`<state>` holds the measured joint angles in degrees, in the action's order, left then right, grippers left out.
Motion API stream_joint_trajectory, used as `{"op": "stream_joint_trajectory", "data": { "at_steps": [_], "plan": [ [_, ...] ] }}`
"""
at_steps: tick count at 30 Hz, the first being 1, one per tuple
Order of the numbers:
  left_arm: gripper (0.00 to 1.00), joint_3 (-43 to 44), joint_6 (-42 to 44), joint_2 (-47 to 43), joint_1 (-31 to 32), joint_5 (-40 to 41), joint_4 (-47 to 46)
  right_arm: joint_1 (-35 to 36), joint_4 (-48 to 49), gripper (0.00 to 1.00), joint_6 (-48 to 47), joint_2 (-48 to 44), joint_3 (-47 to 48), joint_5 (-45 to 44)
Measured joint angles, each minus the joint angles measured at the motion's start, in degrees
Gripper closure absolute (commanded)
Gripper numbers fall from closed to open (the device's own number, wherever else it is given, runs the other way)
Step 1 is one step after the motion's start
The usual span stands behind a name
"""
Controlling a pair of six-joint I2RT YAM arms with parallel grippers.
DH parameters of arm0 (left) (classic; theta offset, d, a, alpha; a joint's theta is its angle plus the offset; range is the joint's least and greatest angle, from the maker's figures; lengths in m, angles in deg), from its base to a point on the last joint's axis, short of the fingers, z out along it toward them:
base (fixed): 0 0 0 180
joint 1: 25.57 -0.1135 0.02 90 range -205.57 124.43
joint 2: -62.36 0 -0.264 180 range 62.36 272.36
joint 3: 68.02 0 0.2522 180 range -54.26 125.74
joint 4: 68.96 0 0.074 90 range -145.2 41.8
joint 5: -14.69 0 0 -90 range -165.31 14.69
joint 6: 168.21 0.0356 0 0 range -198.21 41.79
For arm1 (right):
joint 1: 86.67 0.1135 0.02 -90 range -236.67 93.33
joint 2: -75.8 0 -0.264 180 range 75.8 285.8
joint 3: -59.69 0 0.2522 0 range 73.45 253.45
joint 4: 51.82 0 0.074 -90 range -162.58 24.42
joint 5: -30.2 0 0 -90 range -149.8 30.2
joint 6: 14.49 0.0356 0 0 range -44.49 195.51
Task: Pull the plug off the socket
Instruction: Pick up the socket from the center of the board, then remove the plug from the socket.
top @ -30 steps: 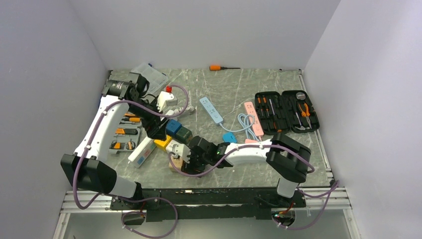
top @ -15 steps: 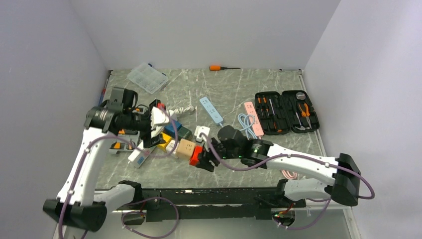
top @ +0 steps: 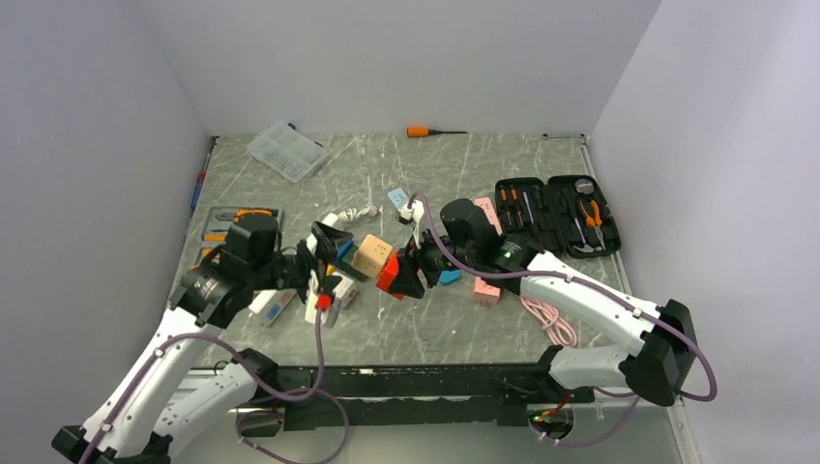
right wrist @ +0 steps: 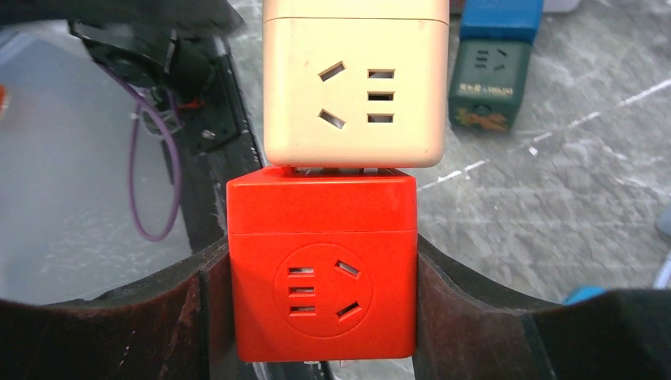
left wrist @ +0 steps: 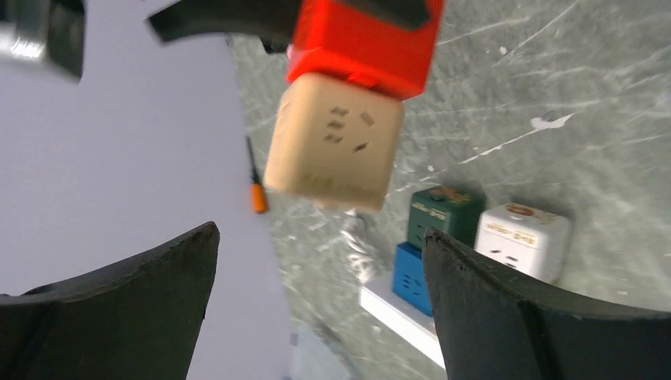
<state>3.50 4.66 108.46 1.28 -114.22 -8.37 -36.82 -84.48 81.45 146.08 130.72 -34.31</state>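
My left gripper will pull the beige cube (top: 370,256) straight off the red socket. It will grab the cube by two opposite sides, and this leaves the prong seam free.
A red cube socket (right wrist: 322,269) sits clamped between the fingers of my right gripper (right wrist: 322,277), which is shut on its two sides. A beige cube (right wrist: 354,87) is joined to the red cube's far face, and metal prongs show in the seam between them. From above, the pair hangs over the table's middle: beige cube (top: 390,274), red cube (top: 370,256), right gripper (top: 396,275). My left gripper (top: 327,263) is just left of the beige cube. In the left wrist view that gripper (left wrist: 316,265) stands wide open with nothing between its fingers, and the beige cube (left wrist: 336,142) lies beyond the fingertips.
Green (left wrist: 443,214), blue (left wrist: 411,277) and white (left wrist: 524,237) cube sockets stand on the table below. An open tool case (top: 556,215) lies at the right. A pink power strip (top: 488,280) and cable (top: 546,319) lie under the right arm. A clear box (top: 287,150) and an orange screwdriver (top: 425,130) lie at the back.
The right gripper has carried the joined red and beige cubes up and away from the near edge. The left arm has swung down and right, bringing its open gripper next to the beige cube.
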Motion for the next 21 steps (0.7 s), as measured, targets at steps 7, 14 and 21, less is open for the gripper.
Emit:
{"op": "stream_joint_trajectory", "data": {
  "at_steps": [7, 14, 21],
  "plan": [
    [0.01, -11.0, 12.3, -4.6, 7.8, 4.5, -10.4, -1.3, -1.0, 1.0, 1.8, 1.4, 3.3, 6.1],
    [0.01, -10.7, 15.6, 0.3, 10.3, 6.6, -17.7, -1.3, -2.6, 1.0, 3.4, 2.1, 5.5, 9.6],
    [0.29, -9.5, 18.0, 2.6, 11.0, 6.9, -17.3, -1.3, -3.3, 1.0, 5.7, 2.3, 5.7, 10.7]
  ]
}}
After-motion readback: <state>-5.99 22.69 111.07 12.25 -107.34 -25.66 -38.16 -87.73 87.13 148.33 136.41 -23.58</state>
